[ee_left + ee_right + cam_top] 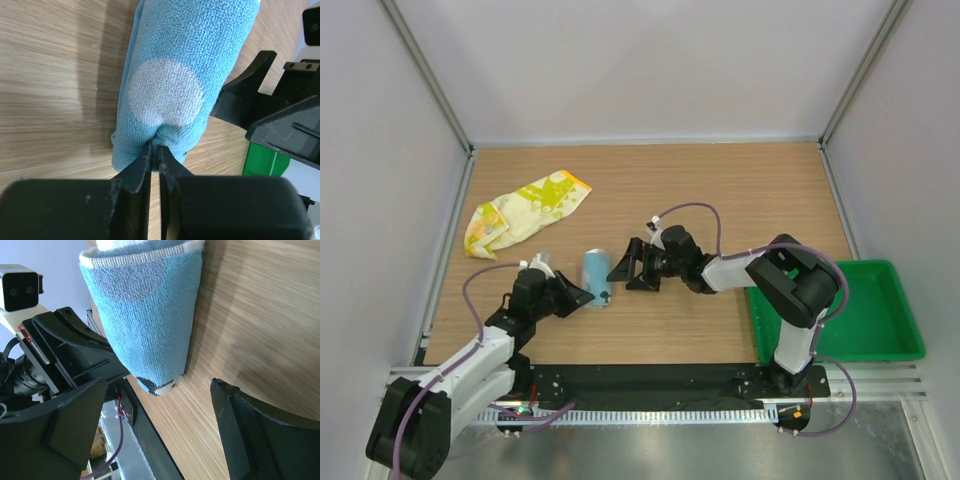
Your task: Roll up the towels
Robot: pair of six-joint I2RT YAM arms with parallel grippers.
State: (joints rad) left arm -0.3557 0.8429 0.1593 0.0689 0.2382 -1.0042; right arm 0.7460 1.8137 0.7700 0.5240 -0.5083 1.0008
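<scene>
I should next grab the blue towel roll across both sides with my right gripper. This is to keep the towel rolled while I set it in the green tray.
The light blue polka-dot towel (597,277) is held rolled into a short tube above the wooden table, between my two grippers. My left gripper (577,294) meets the roll from the left, and its tips (155,146) are shut on a small fold of the blue towel (175,70) at the roll's side. My right gripper (627,269) stands open just right of the roll; one finger (75,425) is on each side of the roll's near end (150,320), and neither touches it. The pale yellow towel (525,212) with lime and orange patches lies loosely crumpled at the back left.
A green plastic tray (880,335) sits at the table's right edge beside the right arm's base. White walls with metal posts enclose the table on three sides. The two grippers are close together around the roll.
</scene>
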